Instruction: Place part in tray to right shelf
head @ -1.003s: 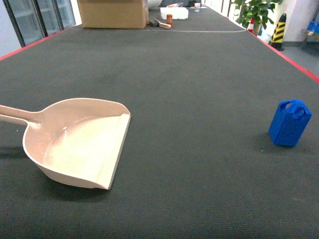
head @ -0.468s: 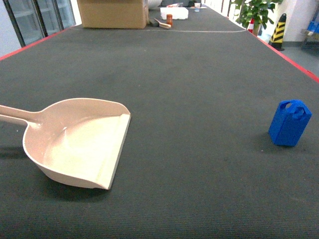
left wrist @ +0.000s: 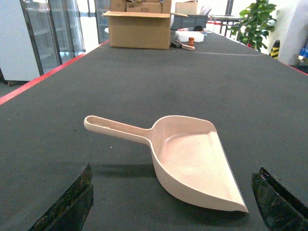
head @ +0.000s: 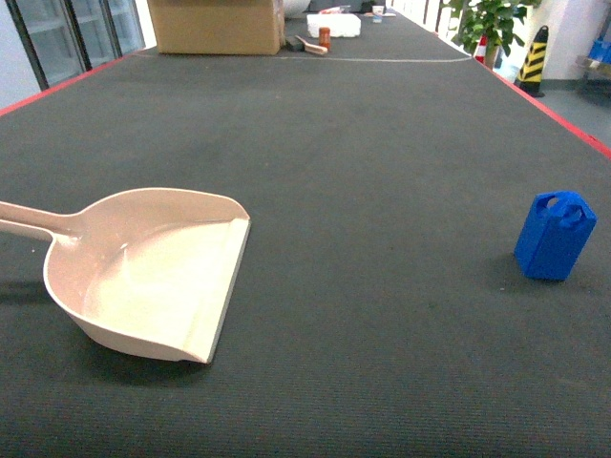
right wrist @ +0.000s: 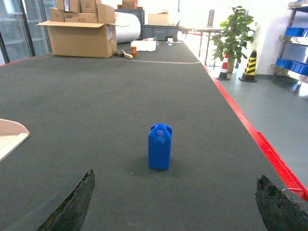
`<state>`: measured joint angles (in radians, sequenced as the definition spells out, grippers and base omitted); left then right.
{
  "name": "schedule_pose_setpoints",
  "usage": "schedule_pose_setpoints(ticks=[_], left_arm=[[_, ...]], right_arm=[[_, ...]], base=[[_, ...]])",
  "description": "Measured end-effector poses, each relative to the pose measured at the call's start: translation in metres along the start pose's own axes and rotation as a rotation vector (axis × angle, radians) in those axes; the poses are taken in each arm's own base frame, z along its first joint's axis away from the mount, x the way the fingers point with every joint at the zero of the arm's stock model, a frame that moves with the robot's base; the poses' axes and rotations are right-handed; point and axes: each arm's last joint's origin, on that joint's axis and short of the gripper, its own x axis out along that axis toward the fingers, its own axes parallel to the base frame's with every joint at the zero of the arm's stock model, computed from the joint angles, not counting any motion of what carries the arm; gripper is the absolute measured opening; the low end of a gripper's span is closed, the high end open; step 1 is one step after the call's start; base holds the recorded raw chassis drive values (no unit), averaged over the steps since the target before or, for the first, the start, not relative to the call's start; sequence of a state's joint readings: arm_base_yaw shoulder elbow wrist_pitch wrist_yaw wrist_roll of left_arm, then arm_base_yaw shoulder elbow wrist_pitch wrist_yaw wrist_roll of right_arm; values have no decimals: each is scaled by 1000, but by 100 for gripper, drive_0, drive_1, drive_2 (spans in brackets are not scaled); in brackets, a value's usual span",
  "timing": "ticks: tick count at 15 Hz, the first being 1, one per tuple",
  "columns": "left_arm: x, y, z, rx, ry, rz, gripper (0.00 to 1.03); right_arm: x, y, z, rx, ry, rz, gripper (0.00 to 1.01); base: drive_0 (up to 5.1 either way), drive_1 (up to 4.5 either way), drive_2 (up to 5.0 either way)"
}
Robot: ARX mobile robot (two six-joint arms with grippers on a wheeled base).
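Observation:
I should next grab the tray by its narrow handle [head: 31,218] with my left gripper, so that the cream tray's wide scoop [head: 153,272] stays open for the blue block.
The part [head: 555,236], a small bright-blue block, stands upright on the dark mat at the right; in the right wrist view the part [right wrist: 160,147] is ahead of my right gripper [right wrist: 176,175], whose jaws are wide open and hold nothing. The cream tray [head: 143,277] lies at the left with its handle pointing left. My left gripper [left wrist: 175,168] hangs open just short of the tray [left wrist: 192,154], not touching it. The right shelf [right wrist: 294,41], a steel rack with blue crates, shows far off to the right. Neither gripper appears in the head view.
A cardboard box [head: 215,26] and a white box [head: 333,25] sit at the table's far end. The red table edge [right wrist: 269,149] runs along the right, with floor, a potted plant [right wrist: 231,29] and a striped cone [right wrist: 249,67] beyond.

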<state>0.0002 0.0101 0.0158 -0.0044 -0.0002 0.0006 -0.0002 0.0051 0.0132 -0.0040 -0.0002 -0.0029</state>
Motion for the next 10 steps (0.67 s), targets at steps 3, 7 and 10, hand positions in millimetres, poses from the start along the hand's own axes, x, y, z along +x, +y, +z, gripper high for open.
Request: schedule_pose_setpoints(ticks=[3, 7, 10], left_arm=[[1, -1, -4, -15, 66, 69, 98], [39, 13, -7, -326, 185, 140, 98], [91, 28, -14, -666, 197, 149, 98]], right_arm=[[0, 0, 0, 0, 0, 0, 98], [0, 0, 0, 0, -1, 0, 98], [0, 0, 0, 0, 0, 0, 98]], base=[[0, 0, 0], [0, 0, 0], [0, 0, 0]])
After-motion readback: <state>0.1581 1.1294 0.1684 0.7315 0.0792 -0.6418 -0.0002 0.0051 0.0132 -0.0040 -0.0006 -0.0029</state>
